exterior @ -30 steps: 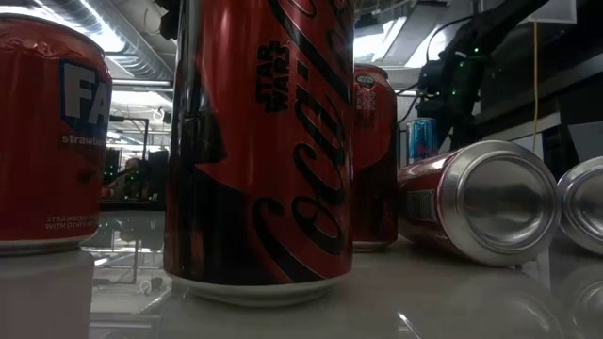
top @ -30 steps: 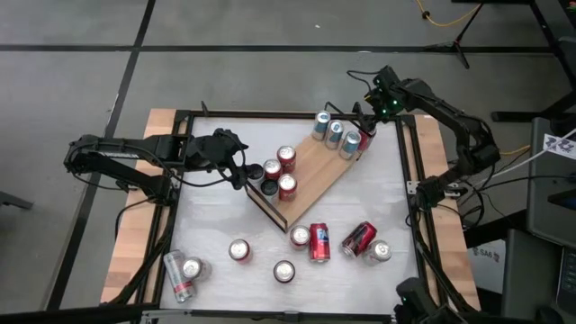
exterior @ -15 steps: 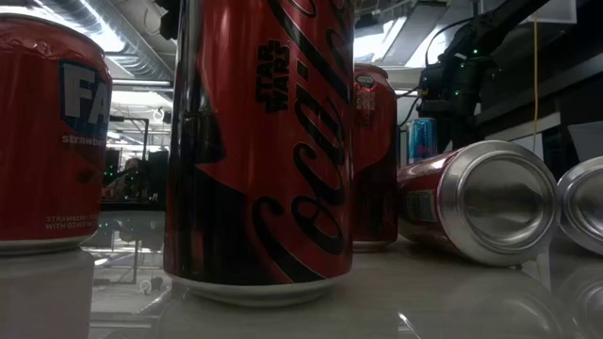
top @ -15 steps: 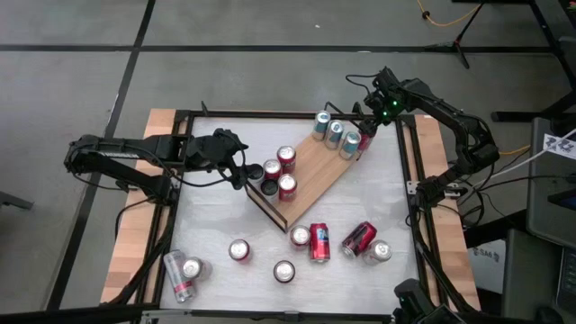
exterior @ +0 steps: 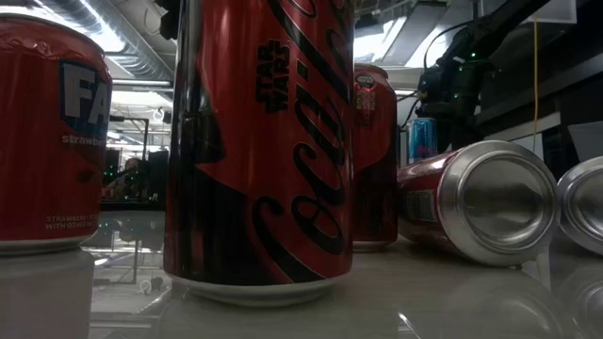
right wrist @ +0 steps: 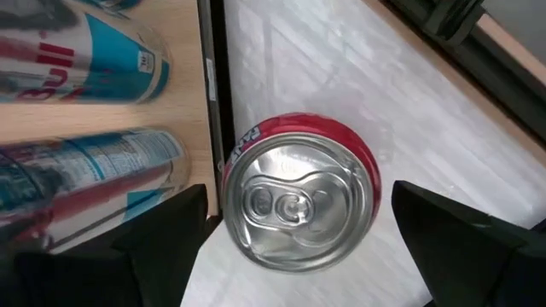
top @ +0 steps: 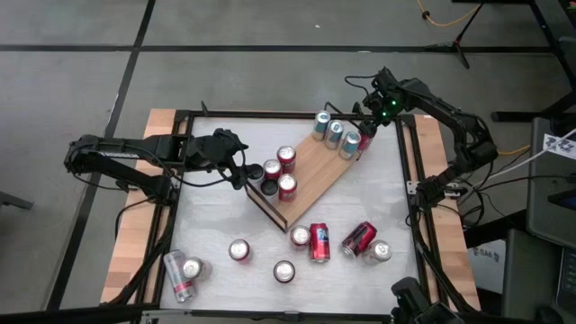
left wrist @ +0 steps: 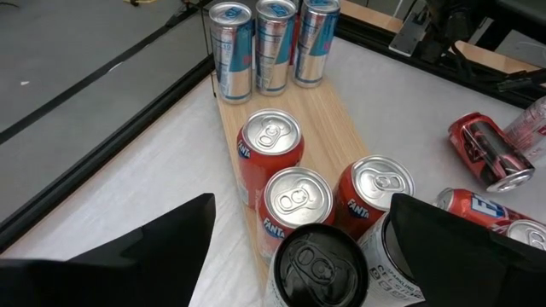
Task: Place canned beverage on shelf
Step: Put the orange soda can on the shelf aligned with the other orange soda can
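I should grab the red can on the table next with my right gripper, by its side just below the can's rim (top: 364,141). That leaves its base free to stand on the light-wood shelf (top: 310,171).
The light-wood shelf (top: 310,171) lies slantwise on the white table. Three slim blue-and-silver cans (top: 335,132) stand at its far right end, and several red, orange and black cans (left wrist: 296,200) stand at its near left end. A red can (right wrist: 300,192) stands upright on the table just outside the shelf's black rail (right wrist: 213,94). My right gripper (right wrist: 299,213) hangs open above it, pointing down, one finger on each side and not touching. My left gripper (top: 241,171) waits open by the shelf's left end, in front of the black-topped can (left wrist: 317,264).
Several loose cans stand or lie on the near part of the table (top: 216,216), among them a lying red can (top: 358,238) and a silver one (top: 180,274). In the low view a tall Coca-Cola can (exterior: 259,141) fills the foreground. Black frame bars (top: 409,171) edge the table.
My right gripper has rolled and tipped a little above the red can without shifting from its place. The cans and the shelf have stayed where they were.
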Available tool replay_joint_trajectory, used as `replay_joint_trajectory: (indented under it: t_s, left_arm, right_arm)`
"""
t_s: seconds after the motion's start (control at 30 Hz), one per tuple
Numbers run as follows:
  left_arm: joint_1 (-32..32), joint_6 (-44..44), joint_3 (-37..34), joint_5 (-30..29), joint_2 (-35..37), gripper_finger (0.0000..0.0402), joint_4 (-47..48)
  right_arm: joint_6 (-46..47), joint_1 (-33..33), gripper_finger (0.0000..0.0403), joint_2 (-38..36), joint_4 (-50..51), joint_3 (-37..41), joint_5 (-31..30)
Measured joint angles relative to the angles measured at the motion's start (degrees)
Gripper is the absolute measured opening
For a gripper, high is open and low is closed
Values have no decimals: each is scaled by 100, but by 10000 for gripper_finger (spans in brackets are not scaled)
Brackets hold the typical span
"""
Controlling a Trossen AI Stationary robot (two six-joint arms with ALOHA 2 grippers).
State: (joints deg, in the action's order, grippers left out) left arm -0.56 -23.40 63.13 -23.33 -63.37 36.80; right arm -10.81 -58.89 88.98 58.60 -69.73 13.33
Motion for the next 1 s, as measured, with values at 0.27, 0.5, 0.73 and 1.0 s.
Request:
replay_joint_trajectory:
  t_s: [0.27,0.5,0.73,1.0]
  left_arm:
    - [-2,0,0,0,0,346,0]
    - [-1,0,0,0,0,346,0]
    - [-2,0,0,0,0,346,0]
    - [-2,0,0,0,0,346,-2]
  right_arm:
    - [3,-4,363,108,-35,-7,217]
    - [4,-4,363,113,-34,-7,213]
    - [-9,0,363,113,-70,-2,-83]
    - [41,4,363,128,24,13,-636]
